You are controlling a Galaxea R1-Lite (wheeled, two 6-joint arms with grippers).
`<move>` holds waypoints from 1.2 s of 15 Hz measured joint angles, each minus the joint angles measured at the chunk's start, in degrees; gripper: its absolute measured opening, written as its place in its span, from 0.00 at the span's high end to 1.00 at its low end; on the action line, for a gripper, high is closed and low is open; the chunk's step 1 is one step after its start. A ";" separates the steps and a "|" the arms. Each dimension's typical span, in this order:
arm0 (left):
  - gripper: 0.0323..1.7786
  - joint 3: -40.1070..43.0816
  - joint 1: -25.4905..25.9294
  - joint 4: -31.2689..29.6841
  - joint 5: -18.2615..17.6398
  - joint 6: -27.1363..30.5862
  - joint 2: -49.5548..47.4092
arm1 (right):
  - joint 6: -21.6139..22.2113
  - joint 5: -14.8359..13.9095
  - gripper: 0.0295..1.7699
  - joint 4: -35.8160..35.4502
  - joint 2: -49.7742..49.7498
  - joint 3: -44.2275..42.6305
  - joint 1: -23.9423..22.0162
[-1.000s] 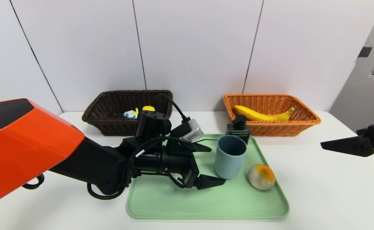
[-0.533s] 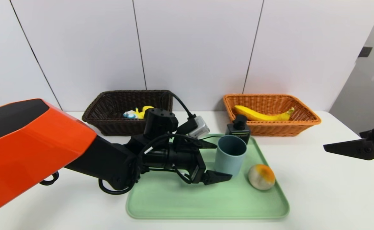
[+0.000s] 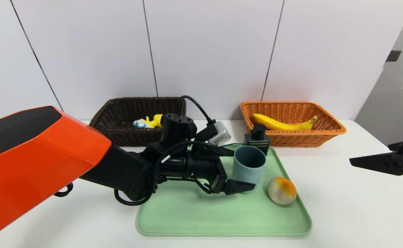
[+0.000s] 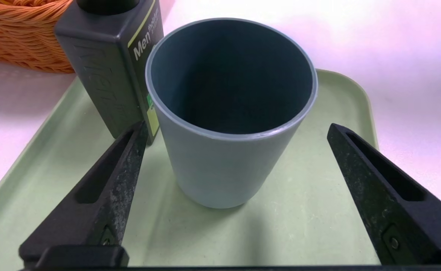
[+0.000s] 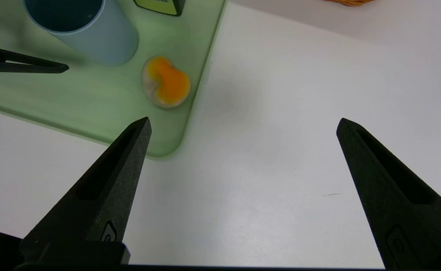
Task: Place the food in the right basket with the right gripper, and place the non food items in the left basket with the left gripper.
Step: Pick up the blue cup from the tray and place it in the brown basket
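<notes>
My left gripper grabs the grey-blue cup by its side (image 3: pixel 247 173) next, for sorting non-food into the dark basket (image 3: pixel 125 113).
A grey-blue cup (image 3: pixel 253 172) stands upright on the green tray (image 3: pixel 187 220). My left gripper (image 3: pixel 244 170) is open, with one finger on either side of the cup (image 4: pixel 224 165), and neither finger touches it. Just behind the cup is the dark pump bottle (image 3: pixel 257 139), near one left fingertip (image 4: pixel 139 131). The round pale fruit (image 3: pixel 282 190) with an orange top lies on the tray to the cup's right. A banana (image 3: pixel 284 124) lies in the orange right basket (image 3: pixel 328 132). The yellow duck toy (image 3: pixel 149 121) is in the dark left basket (image 3: pixel 118 134). My right gripper (image 5: pixel 243 121) hovers open and empty over the bare table right of the tray.
The white table (image 3: pixel 352 213) stretches around the tray, and a white panelled wall rises behind both baskets. The orange left arm (image 3: pixel 43 155) reaches across the table's left half. The tray's near half (image 3: pixel 222 217) holds the round pale fruit.
My left gripper has advanced to the right across the tray until its open fingers flank the cup. The right gripper shifted slightly at the right edge, still open.
</notes>
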 joint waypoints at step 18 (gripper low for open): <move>0.05 -5.63 -1.99 0.00 -0.01 -0.76 4.01 | 0.02 0.00 0.04 -0.09 -0.02 0.94 0.00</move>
